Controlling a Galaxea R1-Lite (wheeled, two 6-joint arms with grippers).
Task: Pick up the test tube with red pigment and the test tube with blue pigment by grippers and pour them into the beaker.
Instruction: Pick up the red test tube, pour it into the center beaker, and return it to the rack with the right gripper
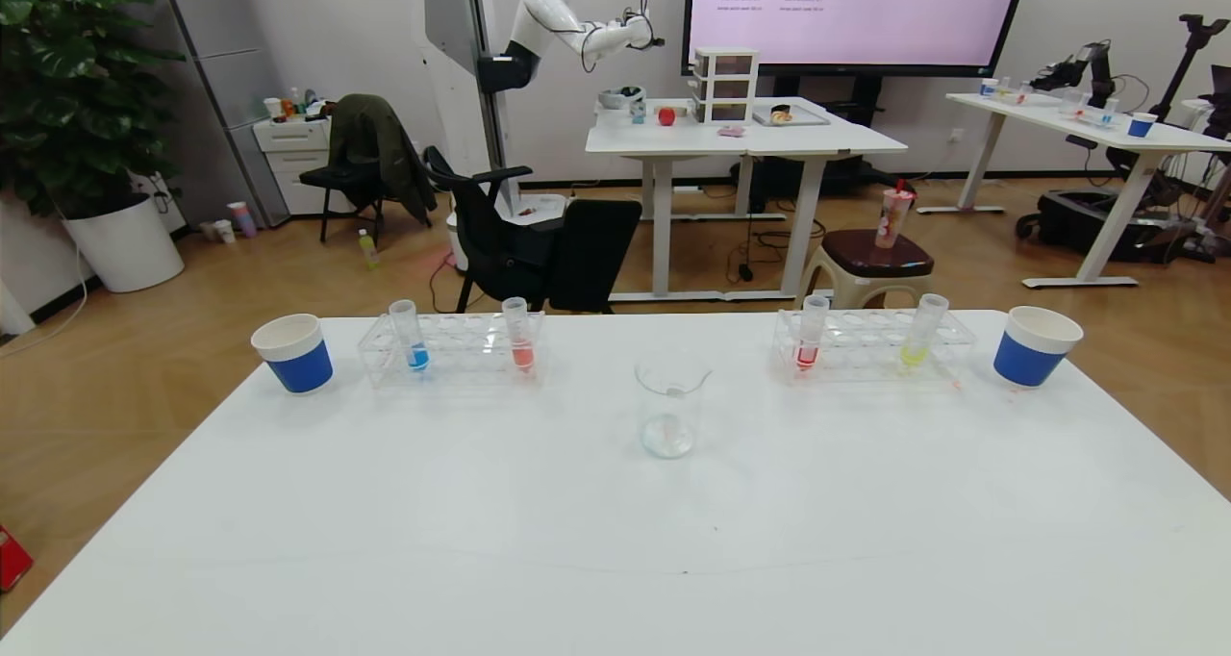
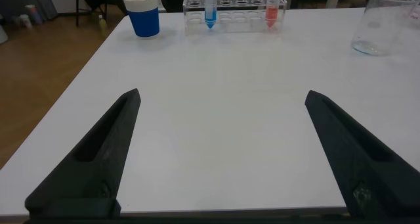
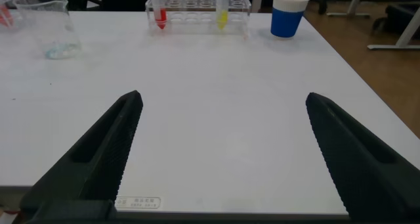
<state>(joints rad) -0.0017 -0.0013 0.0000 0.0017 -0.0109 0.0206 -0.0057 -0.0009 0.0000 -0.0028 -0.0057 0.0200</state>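
Note:
My right gripper picks up the red-pigment test tube by its upper end above the holes next, since the rack (image 1: 861, 345) encloses the tube's lower half.
The red-pigment test tube (image 1: 809, 340) stands in the right rack (image 1: 870, 340) and also shows in the right wrist view (image 3: 159, 9). The blue-pigment test tube (image 1: 414, 335) stands in the left rack (image 1: 452, 346) and also shows in the left wrist view (image 2: 210, 7). The clear beaker (image 1: 668, 408) stands upright at the table's middle, between the racks. My left gripper (image 2: 223, 94) is open and empty, low over the near left of the table. My right gripper (image 3: 224, 96) is open and empty, low over the near right. Neither gripper shows in the head view.
A salmon-orange tube (image 1: 519, 335) shares the left rack; a yellow tube (image 1: 918, 341) shares the right rack. White cups with blue sleeves stand at the far left (image 1: 293, 352) and far right (image 1: 1034, 346). The white table (image 1: 615, 541) ends just behind the racks.

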